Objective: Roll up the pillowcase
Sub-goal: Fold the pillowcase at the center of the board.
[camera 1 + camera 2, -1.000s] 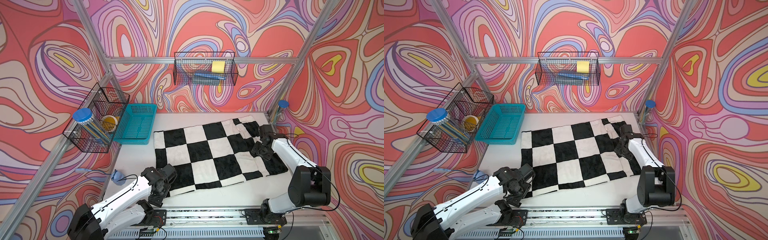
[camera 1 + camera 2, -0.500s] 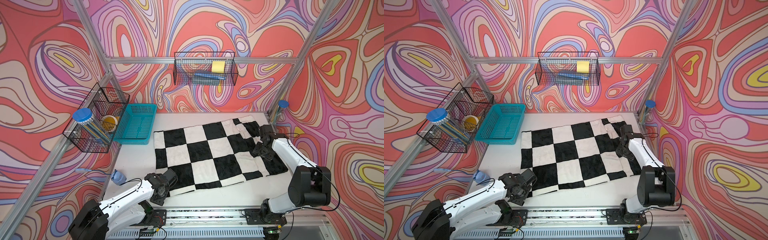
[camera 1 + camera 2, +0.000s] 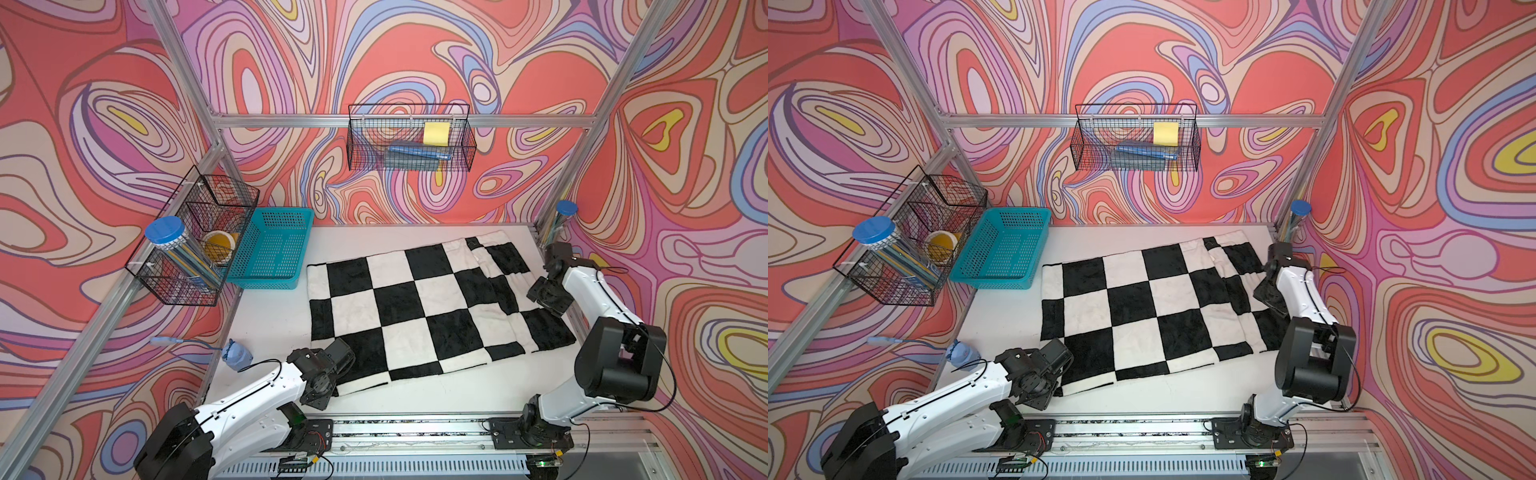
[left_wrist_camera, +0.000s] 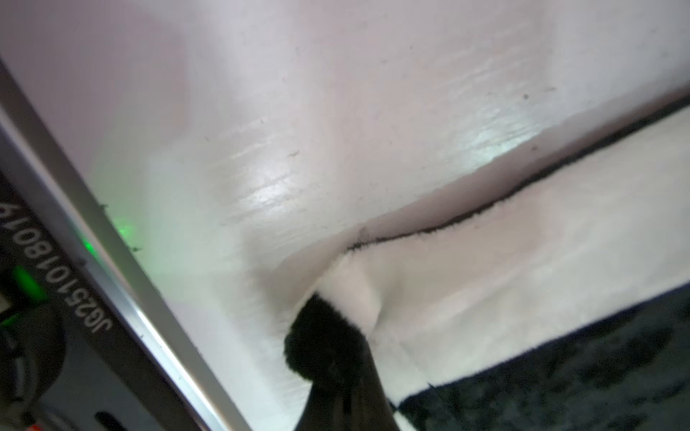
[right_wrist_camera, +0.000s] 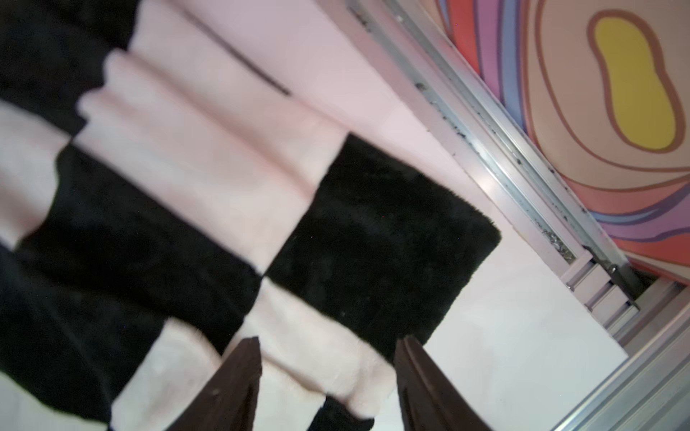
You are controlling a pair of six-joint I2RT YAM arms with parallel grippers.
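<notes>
The robot's right gripper should grab the black near corner of the pillowcase next, across from the left gripper, to fold the whole near edge over.
The pillowcase (image 3: pixel 419 307) (image 3: pixel 1142 316), plush with big black and white squares, lies spread flat on the white table; its right end is folded over in a band. My left gripper (image 4: pixel 336 369) is shut on the black near-left corner of the pillowcase (image 4: pixel 485 283), which bunches up between the fingers. In both top views the left wrist (image 3: pixel 328 365) (image 3: pixel 1038 370) covers that corner. My right gripper (image 5: pixel 328 358) (image 3: pixel 540 297) stands open above the right edge of the pillowcase (image 5: pixel 209 186), with nothing between its fingers (image 5: pixel 239 377).
A teal basket (image 3: pixel 274 253) stands at the back left beside the pillowcase. Wire baskets hang on the left wall (image 3: pixel 195 245) and the back wall (image 3: pixel 409 139). A small blue object (image 3: pixel 237 355) sits near the left edge. A metal rail (image 3: pixel 415 428) runs along the front.
My left gripper came down and back to the near-left corner of the pillowcase and shut on it. The right arm has moved to the right.
</notes>
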